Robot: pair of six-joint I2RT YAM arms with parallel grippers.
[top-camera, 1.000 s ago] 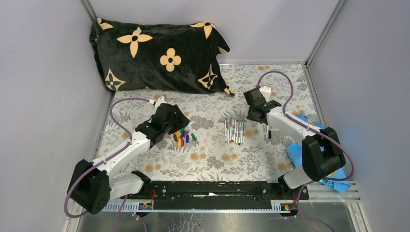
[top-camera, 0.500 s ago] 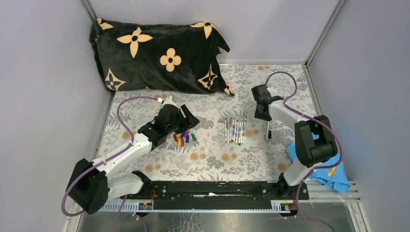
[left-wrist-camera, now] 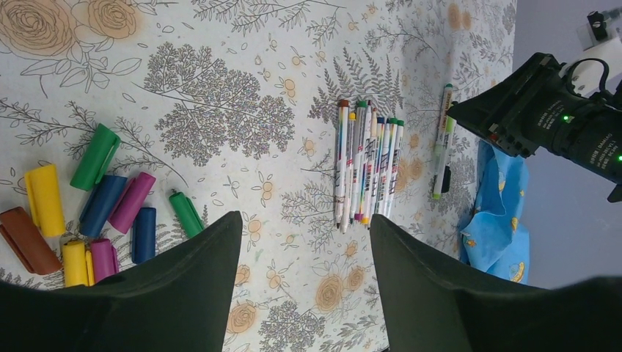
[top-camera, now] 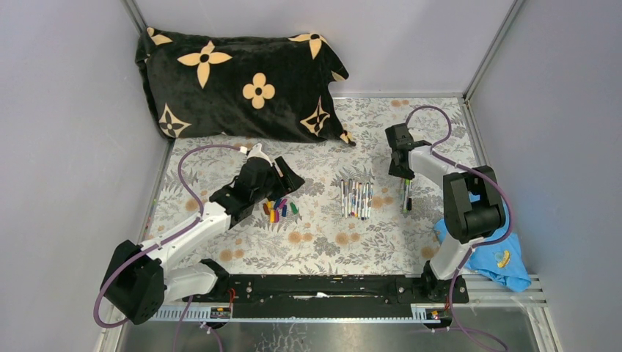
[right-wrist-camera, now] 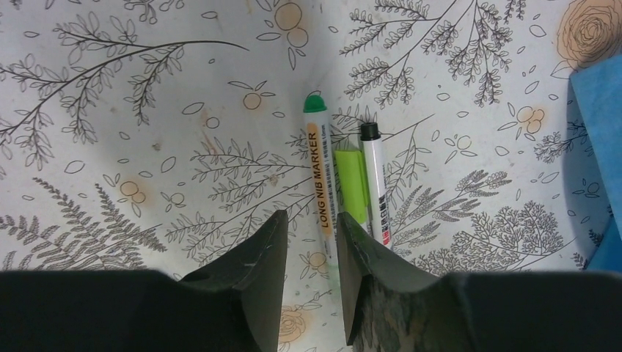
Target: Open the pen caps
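I will hold the green-ended marker by its printed body (top-camera: 402, 185) (right-wrist-camera: 321, 183) with my right gripper. Its near end will stay free for my left gripper to open the cap.
Several loose pen caps (left-wrist-camera: 95, 156) in green, yellow, blue, magenta and brown lie in a pile (top-camera: 277, 209) on the floral table. My left gripper (top-camera: 288, 182) hovers just behind that pile, open and empty (left-wrist-camera: 304, 220). A tidy row of pens (top-camera: 356, 198) (left-wrist-camera: 367, 165) lies mid-table. Two more pens (top-camera: 405, 194) lie to its right. One is a green-ended marker (right-wrist-camera: 320, 169), the other is black-tipped (right-wrist-camera: 376, 183), and a lime-green piece (right-wrist-camera: 352, 183) lies between them. My right gripper (right-wrist-camera: 312, 216) hangs over their far ends (top-camera: 403, 173), open, gripping nothing.
A black pillow (top-camera: 242, 81) with tan flowers fills the back left. A blue cloth (top-camera: 499, 257) (right-wrist-camera: 598, 110) lies at the right front, beside the right arm's base. Grey walls close in the table on three sides.
The left gripper has shifted a little right and its jaws have widened. The right arm has lowered, and its gripper has slid slightly right and back above the two pens.
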